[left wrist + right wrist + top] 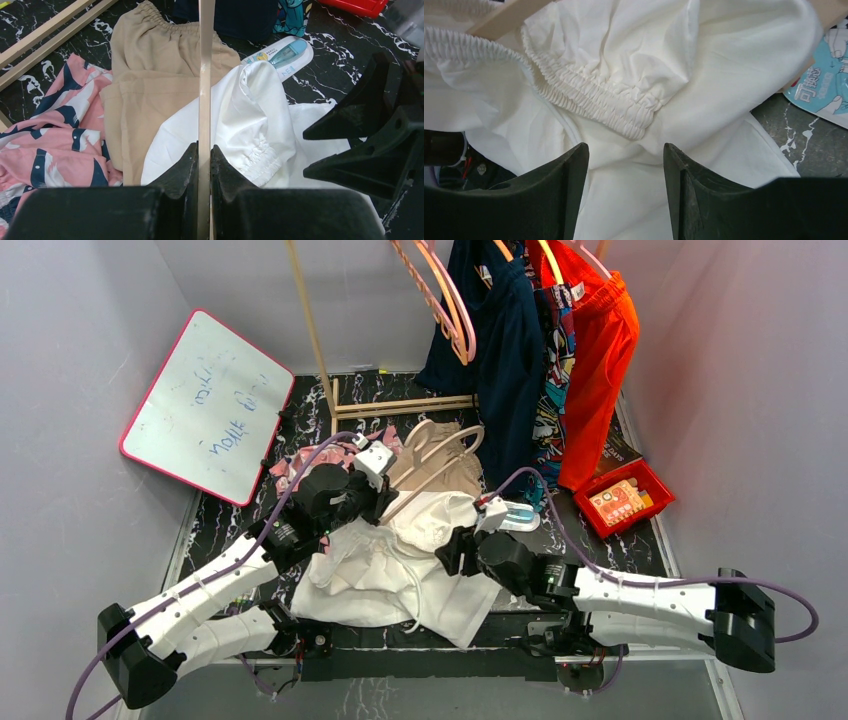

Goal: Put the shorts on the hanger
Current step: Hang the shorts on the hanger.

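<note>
My right gripper picks up the end of the gathered waistband nearest the packet next, to pull the white shorts [385, 575] over the hanger.
The white shorts [385, 575] lie crumpled on the dark marble table between my arms. Their gathered waistband [599, 95] fills the right wrist view. The pale beige hanger [440, 462] lies tilted over the shorts' far edge and the tan shorts. My left gripper [375, 495] is shut on one hanger arm [204, 75], which runs straight out from between the jaws [204, 152]. White fabric [250, 115] bunches to the right of that arm. My right gripper [462, 545] is open and empty just above the shorts, jaws either side of a fold [624, 155]. A hanger end [506, 15] shows there.
Tan shorts [150, 75] and a pink navy-patterned garment [50, 140] lie left of the hanger. A blue-white packet [520, 515] lies right of the shorts. A wooden rack [400, 405] with pink hangers [450, 310] and hung clothes [590, 360] stands behind. A whiteboard [205, 405] is left, a red box [622, 500] right.
</note>
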